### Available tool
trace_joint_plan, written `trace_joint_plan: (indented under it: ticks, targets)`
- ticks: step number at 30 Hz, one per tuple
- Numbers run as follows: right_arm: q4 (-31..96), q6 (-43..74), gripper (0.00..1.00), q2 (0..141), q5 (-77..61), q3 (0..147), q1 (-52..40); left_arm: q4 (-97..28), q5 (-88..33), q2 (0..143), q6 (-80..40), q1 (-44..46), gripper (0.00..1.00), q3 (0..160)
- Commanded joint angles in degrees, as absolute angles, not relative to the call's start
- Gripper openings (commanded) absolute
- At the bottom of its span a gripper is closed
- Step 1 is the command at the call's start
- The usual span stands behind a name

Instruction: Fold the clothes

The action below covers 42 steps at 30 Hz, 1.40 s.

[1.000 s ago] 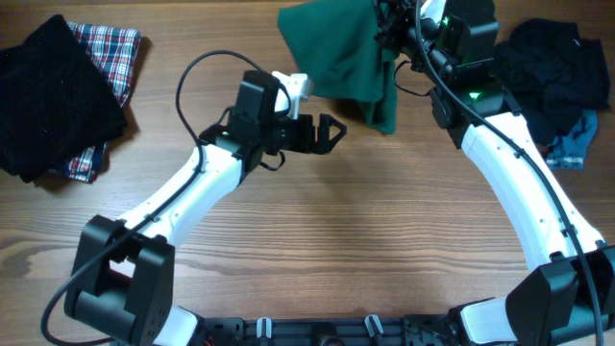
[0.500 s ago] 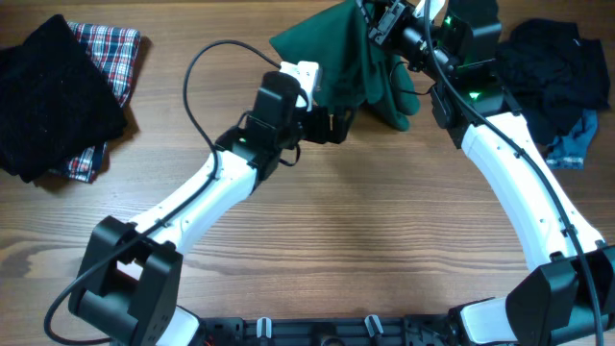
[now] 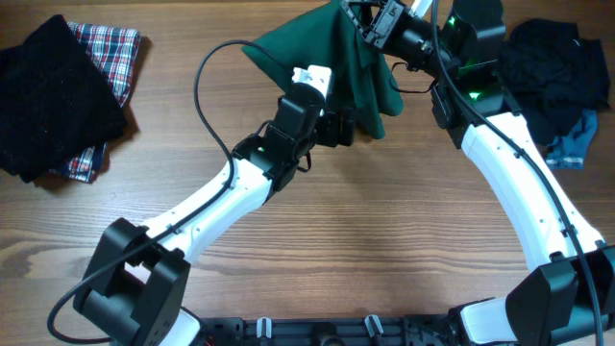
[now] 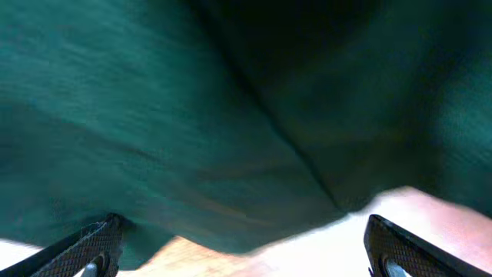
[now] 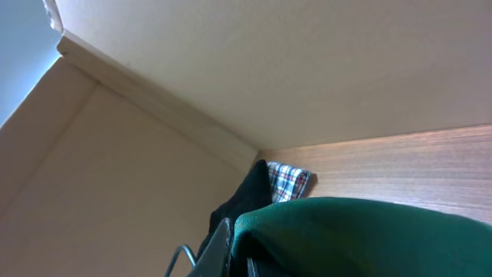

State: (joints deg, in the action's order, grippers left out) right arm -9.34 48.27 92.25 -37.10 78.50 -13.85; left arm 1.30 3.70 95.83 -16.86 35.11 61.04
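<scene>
My left gripper grabs the dark-green garment (image 3: 332, 58) by its hanging hem next, to stretch it open and lay it for folding.
The clothes, a dark-green garment (image 3: 332, 58), hang lifted off the table at the back centre. My right gripper (image 3: 370, 24) is shut on their top edge; in the right wrist view the green cloth (image 5: 369, 235) bulges out beside one finger (image 5: 219, 246). My left gripper (image 3: 351, 123) is open right at the garment's hanging lower edge. In the left wrist view the green cloth (image 4: 231, 115) fills most of the picture. Both textured fingertips (image 4: 88, 246) stand far apart at the bottom corners, and the cloth's hem reaches the left one. Nothing is pinched between them.
A black knitted garment (image 3: 53, 96) lies on a red-blue plaid cloth (image 3: 115, 53) at the far left. A heap of dark clothes (image 3: 562, 72) with a blue piece (image 3: 572, 144) sits at the right edge. Bare wooden table (image 3: 384, 221) spreads in front.
My left arm has reached forward and to the right until its open gripper is at the garment's lower edge. The right gripper has swung the hanging cloth leftward, and it has spread wider.
</scene>
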Motion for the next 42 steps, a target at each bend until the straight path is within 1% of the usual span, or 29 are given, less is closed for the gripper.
trace_joint_plan:
  ticks: [1, 2, 4, 11, 12, 13, 14, 15, 16, 17, 18, 20, 26, 34, 37, 42]
  targets:
    - [-11.3, 49.6, 0.04, 91.6, -39.5, 80.2, -13.7, 1.6, 18.6, 96.4, -18.0, 36.5, 1.0, 61.9]
    - [-11.8, 49.8, 0.04, 91.6, -40.0, 80.2, -13.7, 1.5, 22.1, 96.4, -19.6, 36.6, 1.0, 61.9]
    - [-12.9, 50.5, 0.04, 91.6, -41.3, 80.2, -13.7, 1.8, 24.8, 96.4, -20.4, 36.6, 1.0, 61.9]
    - [-13.1, 51.4, 0.04, 91.6, -44.5, 80.2, -13.6, 5.1, 24.7, 96.4, -23.0, 36.6, 1.0, 61.9]
    - [-13.1, 51.6, 0.04, 91.6, -45.0, 80.2, -13.6, 5.2, 24.7, 96.4, -23.0, 36.6, 0.98, 61.9]
    - [-13.3, 51.6, 0.04, 91.6, -45.3, 80.2, -13.6, 5.2, 24.8, 96.4, -23.0, 36.6, 0.84, 61.9]
    - [-13.3, 51.6, 0.05, 91.6, -45.6, 80.2, -13.6, 5.2, 24.8, 96.4, -23.0, 36.6, 0.44, 61.9]
    - [-13.3, 51.4, 0.14, 91.6, -45.5, 80.2, -13.6, 5.2, 24.8, 96.4, -23.0, 36.6, 0.1, 61.9]
    - [-13.2, 49.3, 0.6, 91.6, -45.7, 80.2, -13.6, 5.2, 24.9, 96.4, -23.0, 36.5, 0.04, 61.9]
    - [-13.0, 47.2, 0.73, 91.6, -45.8, 80.2, -13.5, 5.2, 25.5, 96.4, -23.0, 36.5, 0.04, 61.9]
    - [-12.7, 44.5, 0.89, 91.6, -45.8, 80.2, -13.3, 4.9, 25.7, 96.3, -23.0, 36.5, 0.04, 61.9]
    - [-10.5, 40.1, 0.99, 91.6, -44.3, 80.2, -12.5, 4.5, 26.1, 96.3, -23.0, 36.4, 0.04, 61.9]
    - [-0.8, 31.4, 1.0, 91.6, -37.9, 80.2, -7.2, -1.2, 26.5, 93.4, -23.0, 33.5, 0.04, 61.9]
    - [12.8, 29.8, 1.0, 92.6, -30.7, 80.2, -2.9, -7.2, 26.5, 87.7, -20.9, 27.7, 0.04, 61.9]
    - [20.3, 29.4, 1.0, 95.2, -25.9, 80.2, -2.9, -7.8, 26.5, 84.7, -17.6, 26.3, 0.04, 62.0]
    - [24.5, 28.6, 1.0, 103.9, -26.0, 80.2, -3.0, -8.3, 26.5, 79.1, -16.7, 23.6, 0.04, 62.0]
